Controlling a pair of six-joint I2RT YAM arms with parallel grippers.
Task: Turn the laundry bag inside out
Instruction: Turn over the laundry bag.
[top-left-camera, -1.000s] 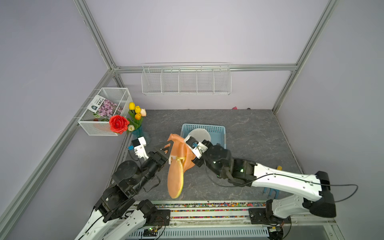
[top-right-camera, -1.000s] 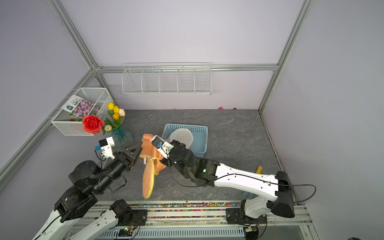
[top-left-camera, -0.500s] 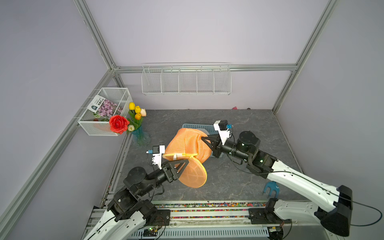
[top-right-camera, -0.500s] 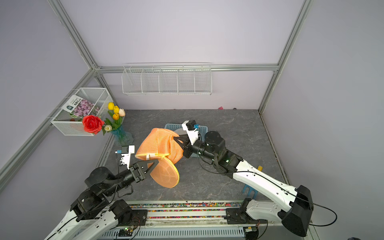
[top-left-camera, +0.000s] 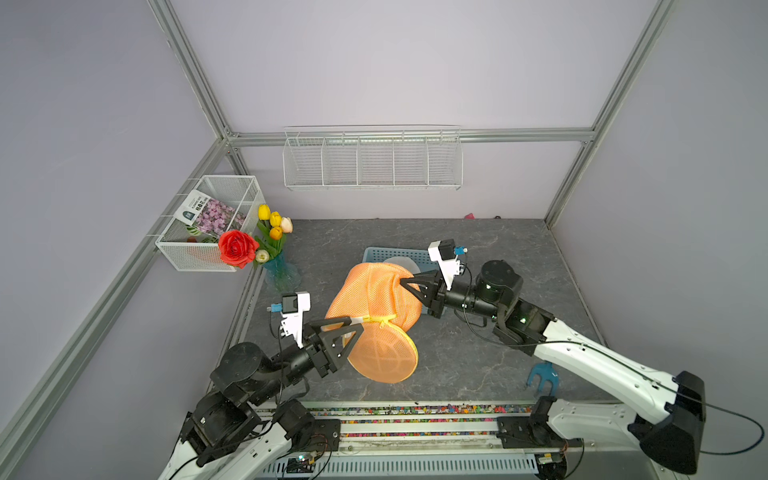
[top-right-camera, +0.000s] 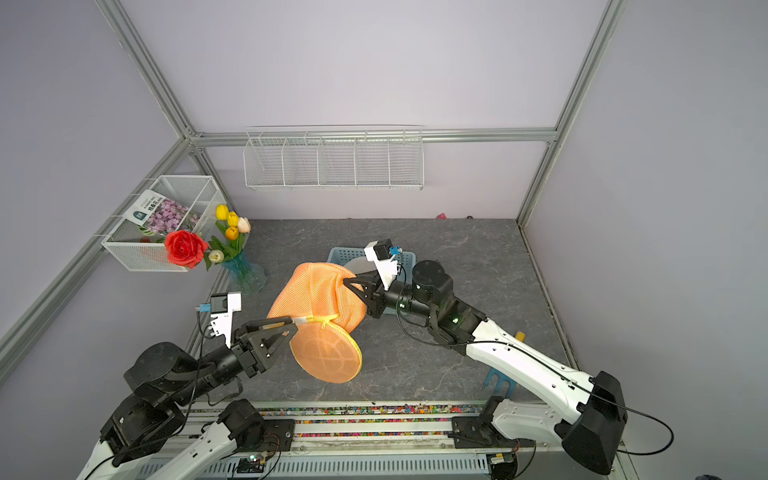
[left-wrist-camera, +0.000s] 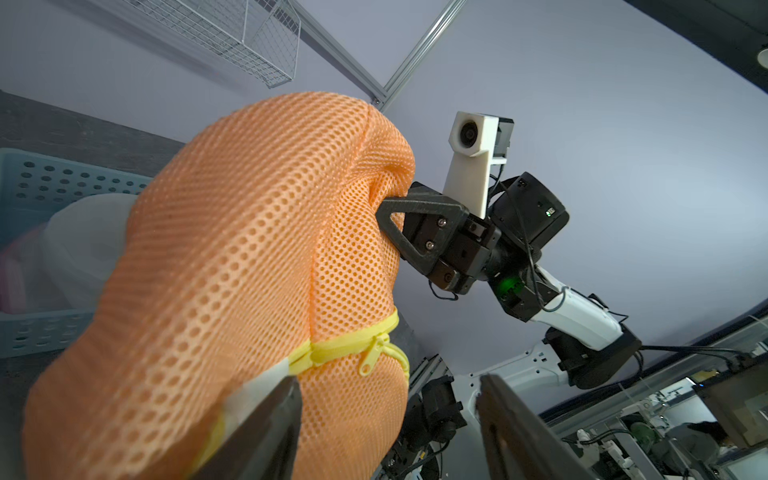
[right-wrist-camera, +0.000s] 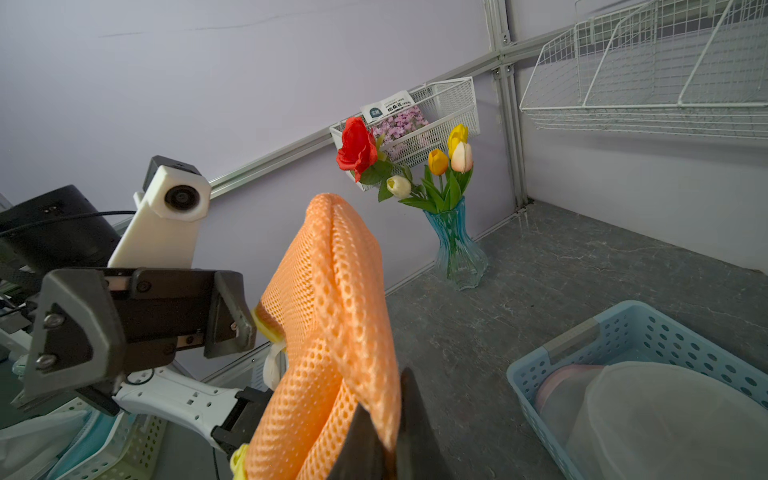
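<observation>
Next, my left gripper grabs the laundry bag's zipper end at the white tag, which leaves the zipper pull free for my right gripper.
The orange mesh laundry bag (top-left-camera: 374, 291) (top-right-camera: 316, 291) with a yellow zipper hangs in the air between my two arms in both top views. Its round flat end (top-left-camera: 384, 357) faces the front. My right gripper (top-left-camera: 402, 284) (right-wrist-camera: 386, 395) is shut on a fold of the mesh at the bag's far side. My left gripper (top-left-camera: 355, 326) (left-wrist-camera: 388, 380) stands open at the zipper end. One of its fingers (left-wrist-camera: 257, 428) lies against the bag's white tag and mesh, while the second one (left-wrist-camera: 511, 428) is free. The bag's inside is hidden.
Behind the bag a blue perforated basket (top-left-camera: 374, 253) (right-wrist-camera: 623, 332) holds a pale lid or bowl. A glass vase of tulips (top-left-camera: 282, 270) stands at the left wall under a wire basket (top-left-camera: 208, 249). A blue tool (top-left-camera: 542, 374) lies at front right.
A second ago the bag hung as a narrow folded strip with both grippers close together. The right gripper has pulled back to the right and the bag has spread wide. My left gripper has drawn back to the left since half a second ago.
</observation>
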